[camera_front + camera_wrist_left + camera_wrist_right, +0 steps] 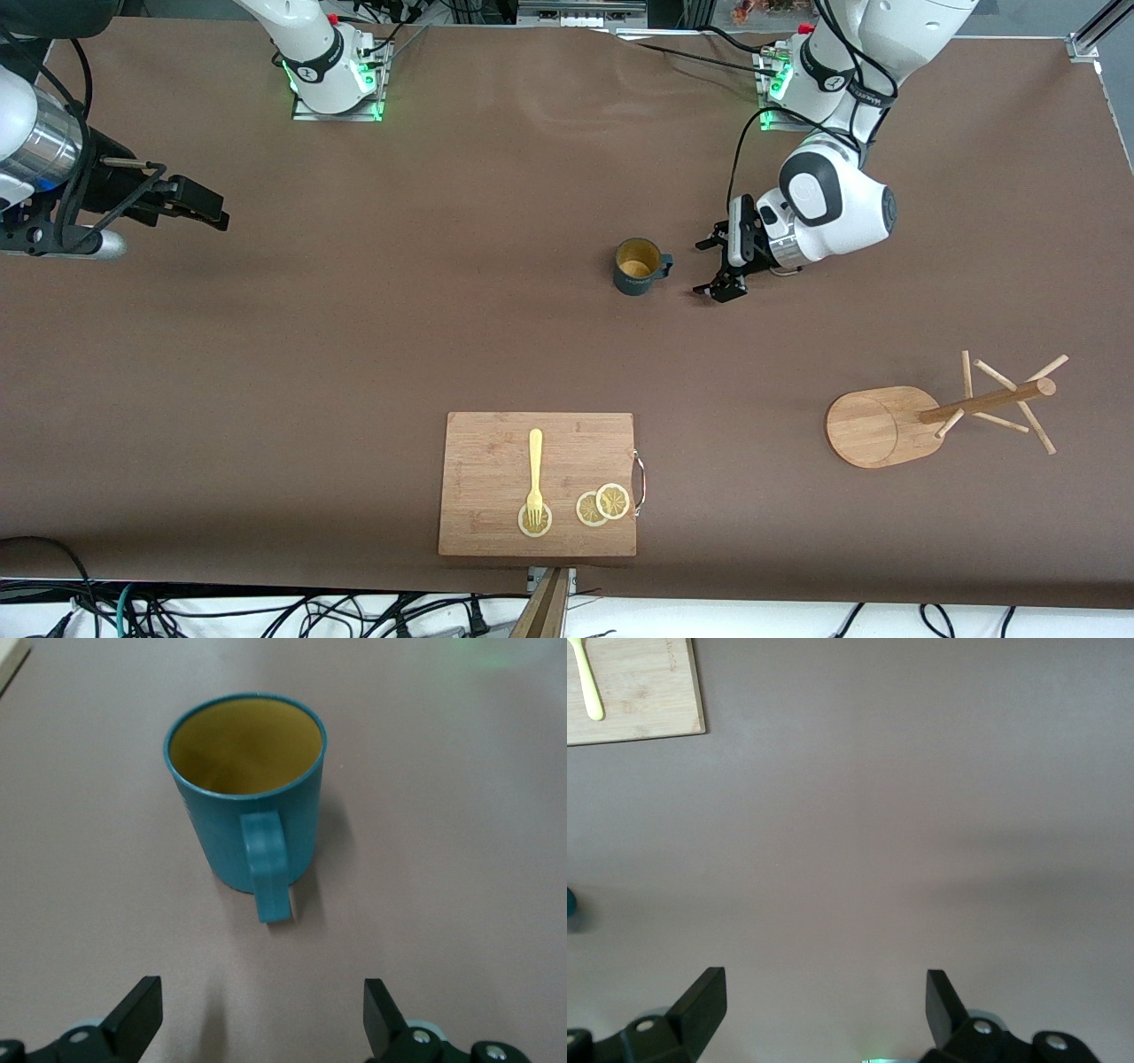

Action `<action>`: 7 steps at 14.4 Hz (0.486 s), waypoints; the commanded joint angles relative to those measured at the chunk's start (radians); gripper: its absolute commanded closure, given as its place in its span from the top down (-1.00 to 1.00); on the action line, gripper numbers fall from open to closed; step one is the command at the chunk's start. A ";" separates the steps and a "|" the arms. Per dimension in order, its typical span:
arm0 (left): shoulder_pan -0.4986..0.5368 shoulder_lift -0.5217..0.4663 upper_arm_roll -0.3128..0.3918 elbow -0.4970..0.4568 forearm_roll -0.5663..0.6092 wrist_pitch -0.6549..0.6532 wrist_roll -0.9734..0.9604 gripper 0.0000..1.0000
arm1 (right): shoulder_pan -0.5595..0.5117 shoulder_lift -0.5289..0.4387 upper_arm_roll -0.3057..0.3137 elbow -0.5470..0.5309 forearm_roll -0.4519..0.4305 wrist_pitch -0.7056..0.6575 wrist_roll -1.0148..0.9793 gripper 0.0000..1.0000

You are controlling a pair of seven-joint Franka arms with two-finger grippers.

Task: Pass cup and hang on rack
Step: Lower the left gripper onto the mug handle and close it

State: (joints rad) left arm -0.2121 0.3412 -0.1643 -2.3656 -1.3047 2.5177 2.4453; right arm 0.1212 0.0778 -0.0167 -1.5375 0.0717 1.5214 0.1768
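The cup's opening (638, 256) should stay free to slip onto a rack peg, so my left gripper needs to grab the cup by its handle (664, 266) next.
The cup (638, 264) is a small dark teal mug with a yellowish-tan inside. It stands upright on the brown table near the middle. In the left wrist view the cup (246, 788) has its handle (267, 864) turned toward my left gripper (261, 997). My left gripper (706, 266) is low beside the cup on its handle side, open and empty, a short gap away. The rack (873, 427), a bamboo mug tree with thin pegs (1019, 403), is toward the left arm's end, nearer the camera. My right gripper (213, 208) (824, 988) waits open and empty over the right arm's end.
A rectangular wooden cutting board (496, 461) lies near the table's front edge, with a yellow fork (535, 474) and lemon slices (602, 505) on it. A corner of the board (647, 691) shows in the right wrist view. Cables run below the front edge.
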 commanded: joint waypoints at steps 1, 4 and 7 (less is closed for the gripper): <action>-0.018 0.022 -0.041 -0.009 -0.114 0.058 0.043 1.00 | -0.018 -0.029 0.023 -0.021 -0.021 -0.009 -0.005 0.99; -0.042 0.035 -0.081 -0.007 -0.241 0.104 0.083 1.00 | -0.018 -0.026 0.021 -0.020 -0.039 -0.006 -0.013 0.99; -0.049 0.053 -0.084 -0.007 -0.295 0.108 0.101 1.00 | -0.020 -0.021 0.023 -0.020 -0.076 0.005 -0.056 0.99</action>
State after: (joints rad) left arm -0.2539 0.3851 -0.2490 -2.3716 -1.5468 2.6137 2.5006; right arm 0.1206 0.0771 -0.0125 -1.5375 0.0160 1.5204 0.1600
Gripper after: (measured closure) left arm 0.000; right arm 0.000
